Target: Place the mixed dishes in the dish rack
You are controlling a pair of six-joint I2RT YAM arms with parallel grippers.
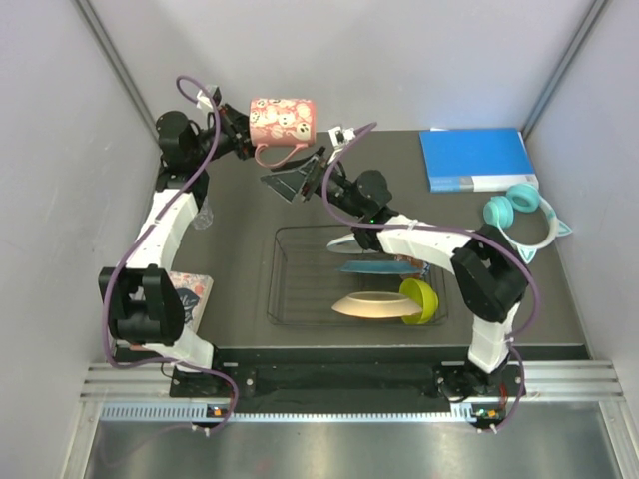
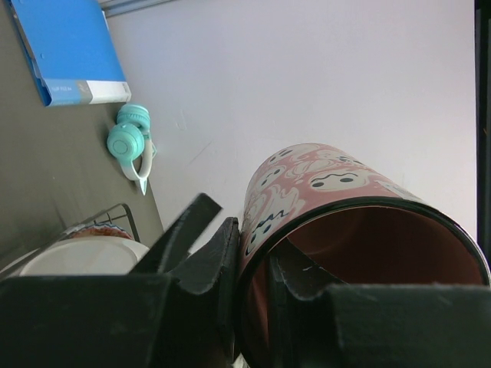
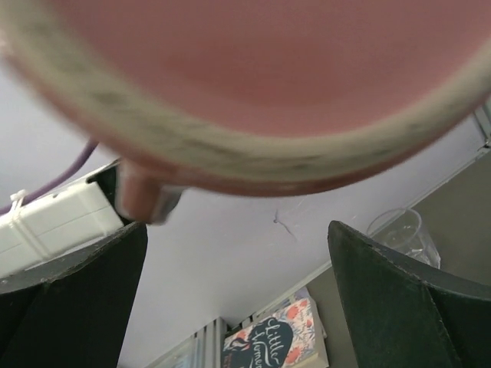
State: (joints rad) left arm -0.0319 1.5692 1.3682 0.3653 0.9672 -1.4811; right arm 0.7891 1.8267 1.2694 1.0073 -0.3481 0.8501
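Note:
I will reach the pink-red mug with my right gripper and grab its handle [image 1: 272, 164], so the mug's rim stays free to go into the dish rack [image 1: 290, 299].
My left gripper [image 2: 257, 268] is shut on the rim of the pink-red mug [image 2: 345, 222], one finger [image 2: 211, 268] outside the wall and the other inside. It holds the mug [image 1: 283, 122] on its side, high over the back left of the table. Just below it my right gripper [image 1: 295, 182] stands open and holds nothing. From the right wrist, the mug's base [image 3: 253, 77] and handle [image 3: 142, 195] fill the top, above the wide-apart fingers [image 3: 406, 299]. The black wire dish rack [image 1: 290, 299] holds a teal plate [image 1: 374, 266], a cream plate [image 1: 371, 305] and a lime-green bowl [image 1: 420, 299].
A small clear glass [image 1: 203, 216] stands by the left arm, also seen from the right wrist as a clear glass [image 3: 399, 234]. A floral book [image 1: 192, 295] lies at the left edge. The blue binder [image 1: 477, 158] and teal headphones [image 1: 524, 215] lie at the back right.

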